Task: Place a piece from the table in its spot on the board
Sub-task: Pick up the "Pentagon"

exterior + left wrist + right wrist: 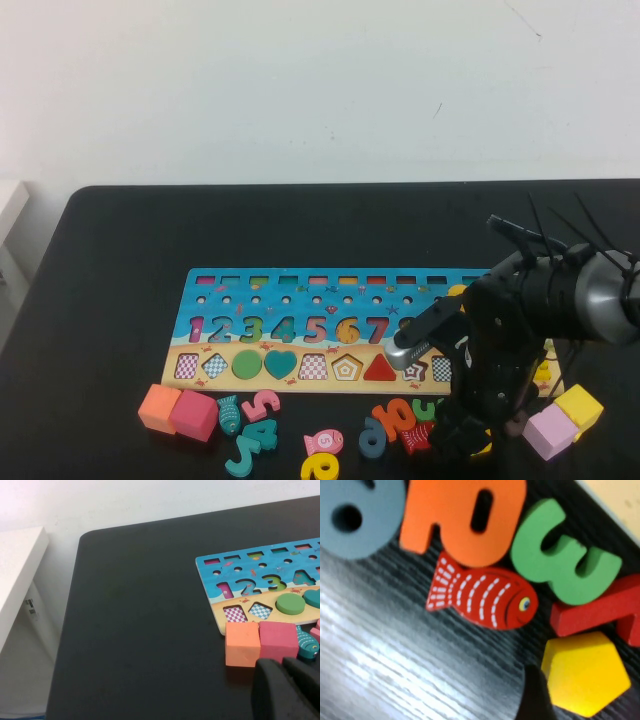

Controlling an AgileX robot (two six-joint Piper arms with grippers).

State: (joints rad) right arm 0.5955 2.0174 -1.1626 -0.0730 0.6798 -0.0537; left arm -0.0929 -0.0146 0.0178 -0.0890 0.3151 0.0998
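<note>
My right gripper should grab the side edges of the yellow pentagon piece next. Then it can fit the piece into the board's pentagon hollow (347,367).
The yellow pentagon piece (585,677) lies flat on the black table (300,220), just in front of the board's right end. My right gripper (462,440) is lowered over it and open. One dark finger (535,695) stands against the piece's edge; the other finger is out of view. The long sea-print board (420,300) has its pentagon hollow (346,367) in the bottom row, between a checkered square and the red triangle. My left gripper (287,690) is shut, well above the table's front left near the orange cube (242,644).
Around the piece lie a red fish (482,597), a green 3 (565,555), an orange number (462,515) and a red number (592,615). A lilac cube (548,432) and a yellow cube (578,405) sit right of the arm. Orange and pink cubes (195,415) sit front left.
</note>
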